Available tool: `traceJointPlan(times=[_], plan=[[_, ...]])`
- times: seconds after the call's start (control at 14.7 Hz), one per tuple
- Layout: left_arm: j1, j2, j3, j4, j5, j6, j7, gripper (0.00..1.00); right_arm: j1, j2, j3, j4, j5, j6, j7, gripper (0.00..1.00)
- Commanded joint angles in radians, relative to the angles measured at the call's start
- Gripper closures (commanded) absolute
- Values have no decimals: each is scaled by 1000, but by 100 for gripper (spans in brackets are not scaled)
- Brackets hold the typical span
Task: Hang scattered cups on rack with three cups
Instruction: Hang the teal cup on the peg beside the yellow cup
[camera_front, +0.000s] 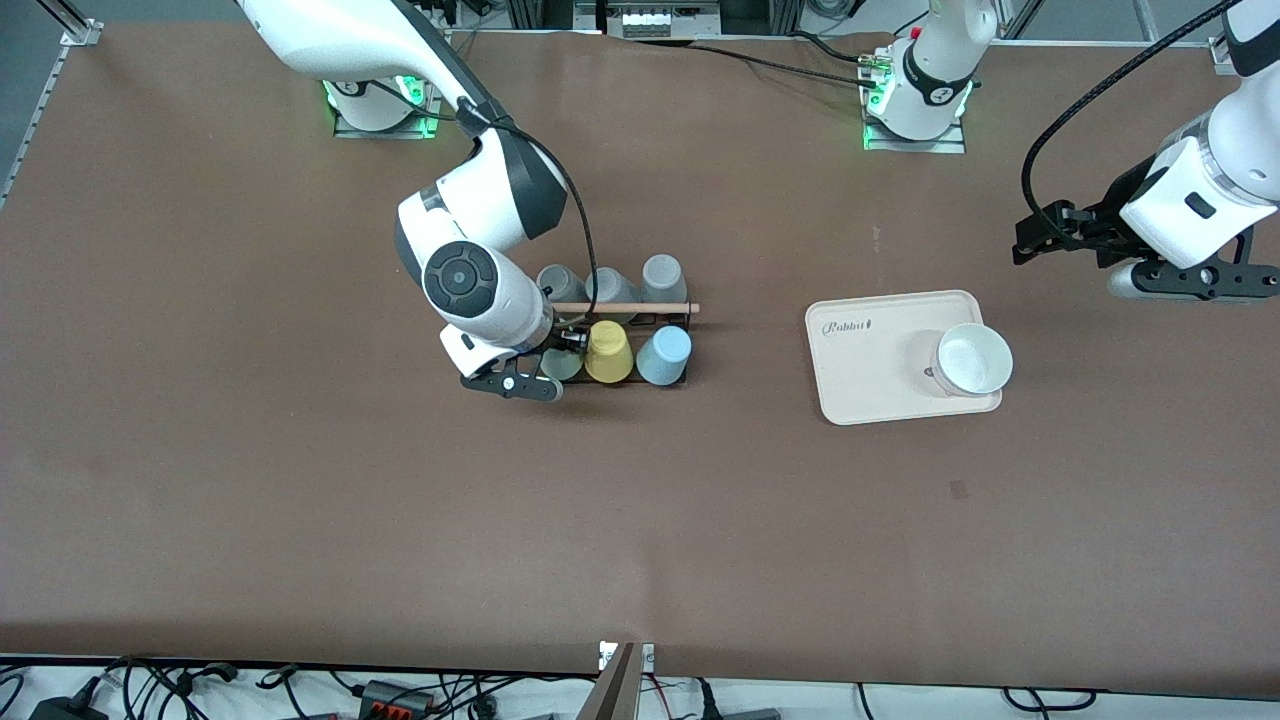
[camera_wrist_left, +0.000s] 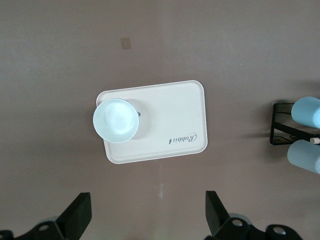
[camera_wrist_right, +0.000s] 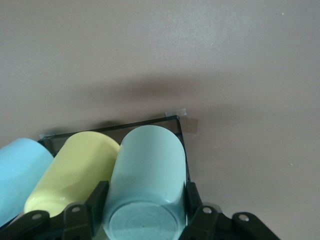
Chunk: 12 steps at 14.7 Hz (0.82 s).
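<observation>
The mint green cup is resting beside the yellow cup in the black wire rack's end (camera_front: 578, 379) (camera_wrist_right: 181, 131) and would stay there, so my right gripper should release the green cup.
The black wire rack (camera_front: 686, 380) with a wooden rod (camera_front: 640, 308) stands mid-table. Its row nearer the front camera holds the mint green cup (camera_front: 562, 364), a yellow cup (camera_front: 608, 352) and the light blue cup (camera_front: 664, 355). Three grey cups (camera_front: 612, 287) fill the farther row. My right gripper (camera_front: 553, 368) is shut on the mint green cup (camera_wrist_right: 150, 155), one finger on each side, at the rack's end toward the right arm. My left gripper (camera_front: 1060, 240) is open and empty over bare table at the left arm's end; it also shows in the left wrist view (camera_wrist_left: 147, 215).
A cream tray (camera_front: 870, 350) holding a white bowl (camera_front: 973, 358) lies between the rack and my left gripper. In the left wrist view the tray (camera_wrist_left: 170, 110), the rack's end (camera_wrist_left: 274, 125) and the light blue cup (camera_wrist_left: 307, 111) show.
</observation>
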Motion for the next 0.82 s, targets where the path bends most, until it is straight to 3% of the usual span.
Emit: traceJointPlan(times=[0.0,0.07,0.14,0.61,0.75], plan=[[3,10,-1,24,15,-20,23,0,10,25,-4,31,-6,3,21,72],[3,10,-1,24,15,-20,23,0,10,29,-4,30,-6,3,20,47],[3,10,-1,24,15,-20,23,0,10,29,-4,30,-6,3,21,0],[2,10,-1,24,15,-20,23,0,-18,-59,-20,34,-11,-74,23,0],[3,10,-1,24,15,-20,23,0,-45,-92,-26,110,-17,-160,17,0]])
